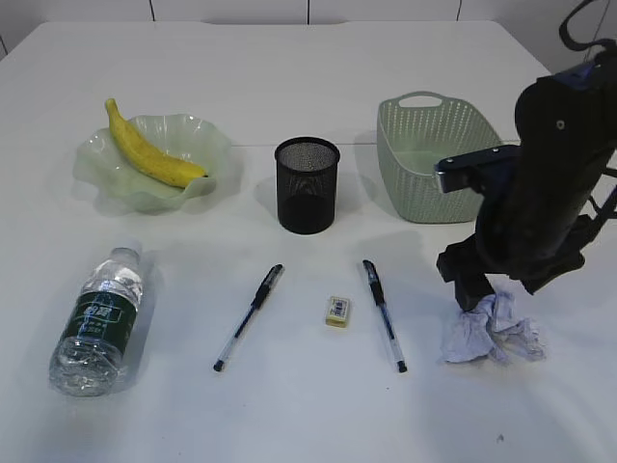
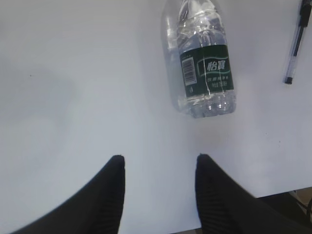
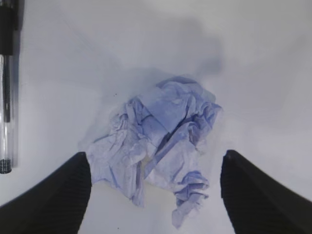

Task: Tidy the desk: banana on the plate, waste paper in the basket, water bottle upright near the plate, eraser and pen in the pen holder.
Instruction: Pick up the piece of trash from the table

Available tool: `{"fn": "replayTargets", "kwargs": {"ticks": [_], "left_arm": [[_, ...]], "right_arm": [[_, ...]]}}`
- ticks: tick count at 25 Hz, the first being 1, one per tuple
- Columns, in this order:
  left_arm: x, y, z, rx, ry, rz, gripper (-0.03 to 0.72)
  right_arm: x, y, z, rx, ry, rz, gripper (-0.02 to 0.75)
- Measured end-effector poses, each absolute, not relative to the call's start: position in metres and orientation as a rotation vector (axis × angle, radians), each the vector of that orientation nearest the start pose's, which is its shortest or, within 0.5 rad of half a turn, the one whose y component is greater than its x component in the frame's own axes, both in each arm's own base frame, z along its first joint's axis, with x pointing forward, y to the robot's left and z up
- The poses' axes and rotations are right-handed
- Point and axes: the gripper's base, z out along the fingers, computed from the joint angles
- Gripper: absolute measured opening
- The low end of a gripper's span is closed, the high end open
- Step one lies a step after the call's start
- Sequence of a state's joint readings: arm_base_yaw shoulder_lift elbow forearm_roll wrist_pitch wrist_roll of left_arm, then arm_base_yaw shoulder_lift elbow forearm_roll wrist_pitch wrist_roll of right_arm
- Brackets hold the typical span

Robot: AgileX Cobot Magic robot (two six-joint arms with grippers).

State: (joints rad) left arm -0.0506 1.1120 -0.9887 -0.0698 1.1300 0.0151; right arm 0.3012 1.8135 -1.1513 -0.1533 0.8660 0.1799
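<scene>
My right gripper moves lower before it closes on the crumpled paper, since its fingers still hang above the paper.
Crumpled waste paper lies on the table at the right. My right gripper hangs just over it, open, one finger on each side, not touching. The yellow banana rests on the pale green plate. A water bottle lies on its side at the front left. My left gripper is open over bare table short of it, holding nothing. Two pens and a yellow eraser lie before the black mesh pen holder.
The green basket stands behind the right arm. The left wrist view shows one pen beside the bottle, and the right wrist view shows the other pen left of the paper. The table's front edge is just under my left gripper.
</scene>
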Motion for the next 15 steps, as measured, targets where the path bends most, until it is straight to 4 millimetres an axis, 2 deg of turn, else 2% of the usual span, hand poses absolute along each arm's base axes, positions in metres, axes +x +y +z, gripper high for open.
{"fn": "replayTargets", "kwargs": {"ticks": [4,15], "left_arm": [[0.196,-0.016,0.323,0.067,2.736,-0.105,0.331],[0.196,-0.016,0.323,0.067,2.736,-0.105,0.331]], "right_arm": [[0.33,0.09,0.169,-0.299,2.995,-0.14,0.617],[0.337,0.077,0.156,-0.214,3.025,-0.147,0.617]]}}
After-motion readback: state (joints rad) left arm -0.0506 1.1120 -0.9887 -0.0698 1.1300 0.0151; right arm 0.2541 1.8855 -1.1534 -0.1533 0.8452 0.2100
